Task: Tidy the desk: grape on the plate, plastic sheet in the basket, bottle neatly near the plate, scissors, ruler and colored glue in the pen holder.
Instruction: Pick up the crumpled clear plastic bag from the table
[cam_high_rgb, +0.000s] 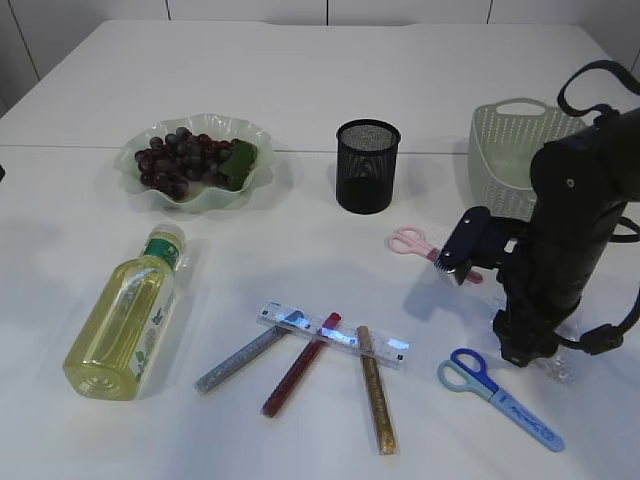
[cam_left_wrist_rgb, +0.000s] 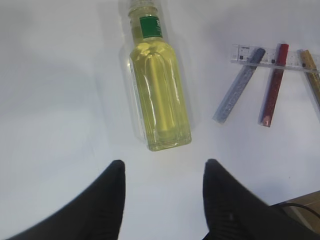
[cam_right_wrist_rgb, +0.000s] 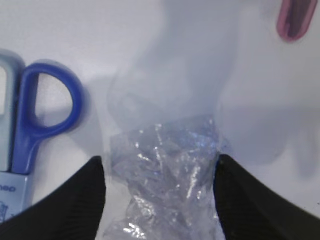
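Note:
I will next grab the bottle around its broad body (cam_high_rgb: 122, 322) with my left gripper to keep it balanced, since the yellow drink (cam_high_rgb: 105, 345) lies all along the bottle's wide end.
A crumpled clear plastic sheet (cam_right_wrist_rgb: 165, 170) lies between the fingers of my right gripper (cam_right_wrist_rgb: 159, 162). The jaws stand open around it: the right finger touches its edge and the left finger (cam_right_wrist_rgb: 85, 195) is a little apart. Blue scissors (cam_right_wrist_rgb: 40, 115) lie just to the left. My left gripper (cam_left_wrist_rgb: 164, 167) hangs open over bare table, short of the base of the lying bottle (cam_left_wrist_rgb: 157, 95). Dark grapes (cam_high_rgb: 175, 160) fill the green plate (cam_high_rgb: 150, 190). The ruler (cam_high_rgb: 335, 333) lies on top of three glue sticks (cam_high_rgb: 300, 365).
The black mesh pen holder (cam_high_rgb: 367, 165) stands mid-table and the pale green basket (cam_high_rgb: 520, 140) at the back right. Pink scissors (cam_high_rgb: 415, 243) lie left of my right arm (cam_high_rgb: 565, 230). The blue scissors (cam_high_rgb: 495, 395) are near the front edge.

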